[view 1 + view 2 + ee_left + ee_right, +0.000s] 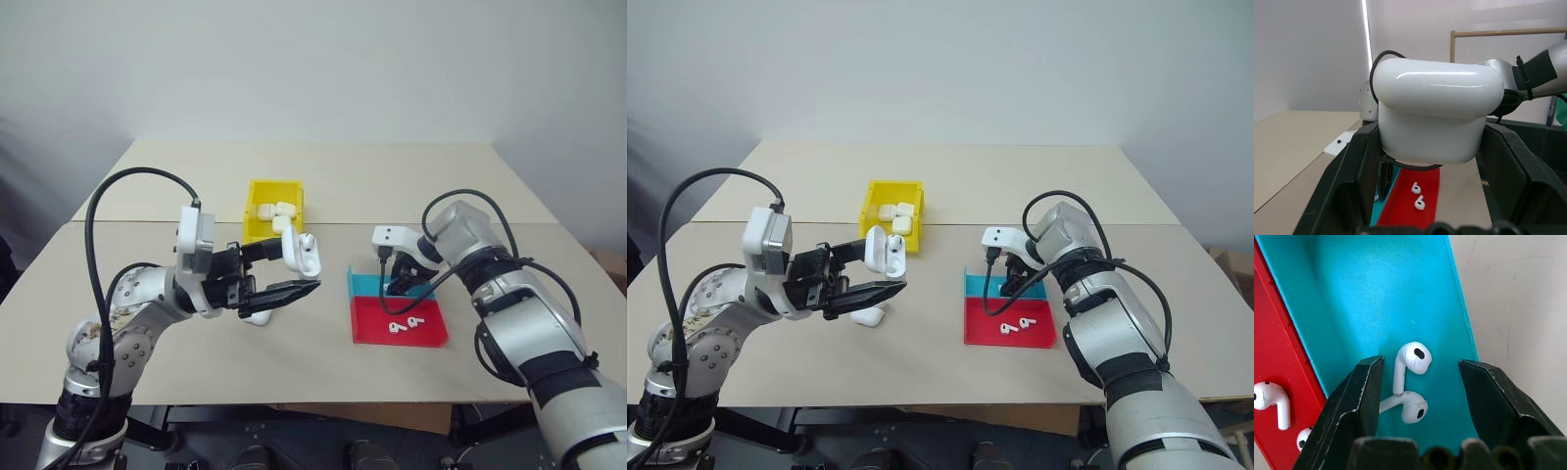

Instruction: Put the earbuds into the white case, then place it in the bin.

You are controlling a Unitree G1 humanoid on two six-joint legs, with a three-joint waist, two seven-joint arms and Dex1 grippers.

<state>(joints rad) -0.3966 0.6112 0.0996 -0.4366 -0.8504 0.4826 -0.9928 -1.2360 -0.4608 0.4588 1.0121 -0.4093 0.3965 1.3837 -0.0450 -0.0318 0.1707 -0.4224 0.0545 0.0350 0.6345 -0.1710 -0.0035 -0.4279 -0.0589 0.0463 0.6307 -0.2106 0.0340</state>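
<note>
I need to close my right gripper on the upper earbud now. My fingertips reach into the teal tray on both sides of the earbud, so closing now would hold it.
My left gripper is shut on a white case and holds it above the table with its lid flipped up; the case's glossy body sits between the black fingers. My right gripper points down into the teal tray, open, with two earbuds lying between its fingers, untouched. From the head view this gripper hangs over the teal tray. The yellow bin stands behind, with several white cases inside.
A red tray adjoins the teal one on the near side and holds two more earbuds. Another white case lies on the table under my left gripper. Open tabletop lies to the far right and far left.
</note>
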